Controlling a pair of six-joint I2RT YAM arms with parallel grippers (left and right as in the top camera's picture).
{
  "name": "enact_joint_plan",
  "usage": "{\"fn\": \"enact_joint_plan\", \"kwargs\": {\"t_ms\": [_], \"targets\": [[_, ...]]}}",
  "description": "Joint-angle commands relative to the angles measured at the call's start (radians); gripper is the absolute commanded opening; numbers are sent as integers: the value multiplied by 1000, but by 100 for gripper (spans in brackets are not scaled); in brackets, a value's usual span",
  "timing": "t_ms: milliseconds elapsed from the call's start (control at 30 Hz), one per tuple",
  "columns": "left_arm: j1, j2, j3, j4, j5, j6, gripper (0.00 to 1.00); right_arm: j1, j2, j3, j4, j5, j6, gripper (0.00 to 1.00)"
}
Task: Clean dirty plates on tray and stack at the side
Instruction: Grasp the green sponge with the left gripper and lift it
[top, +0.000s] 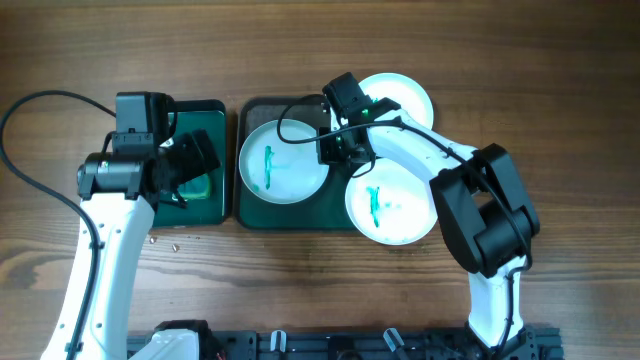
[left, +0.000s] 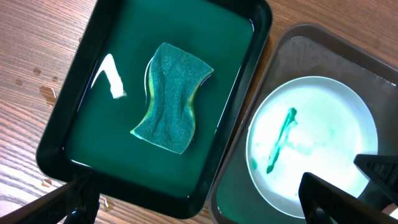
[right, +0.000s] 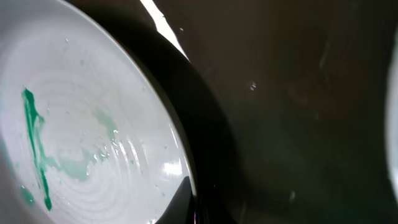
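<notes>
My left gripper will grab the sponge across its narrow middle (top: 196, 186) (left: 172, 98) next, so that the sponge's ends and bottom stay free to clean the dirty plates.
A white plate (top: 283, 162) with teal smears lies in the large dark green tray (top: 246, 205). My right gripper (top: 338, 148) is shut on this plate's right rim; in the right wrist view one dark finger (right: 186, 199) lies over the edge of the plate (right: 81, 124). Two more plates lie right of the tray: a smeared one (top: 392, 205) in front and a plain white one (top: 400, 95) behind. My left gripper (top: 185, 165) hangs open and empty over the small tray; its fingers (left: 205, 211) frame that tray's corner and the plate (left: 311, 143).
A smaller black-rimmed green tray (top: 215, 110) stands left of the large one and holds water and a green-and-yellow sponge (left: 171, 96). Water drops lie on the wooden table (top: 165, 240) in front of it. A cable on my left arm loops above the table's left side.
</notes>
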Motion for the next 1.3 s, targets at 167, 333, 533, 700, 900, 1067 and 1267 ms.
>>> {"fn": "enact_joint_plan", "kwargs": {"t_ms": [167, 333, 533, 700, 900, 1067, 1267], "targets": [[31, 158, 16, 31, -2, -5, 100, -2, 32, 0, -65, 113, 42, 4], [109, 291, 16, 56, 45, 38, 87, -2, 32, 0, -65, 114, 39, 4], [189, 398, 16, 111, 178, 164, 71, -2, 32, 0, -63, 114, 36, 4], [184, 454, 15, 160, 259, 265, 66, -2, 32, 0, -57, 114, 31, 4], [180, 509, 15, 191, 222, 260, 50, -2, 32, 0, -57, 114, 28, 4], [181, 533, 15, 196, 169, 231, 45, -2, 32, 0, -57, 114, 28, 4], [180, 533, 15, 219, 170, 231, 4, -2, 32, 0, -56, 114, 28, 4]]}}
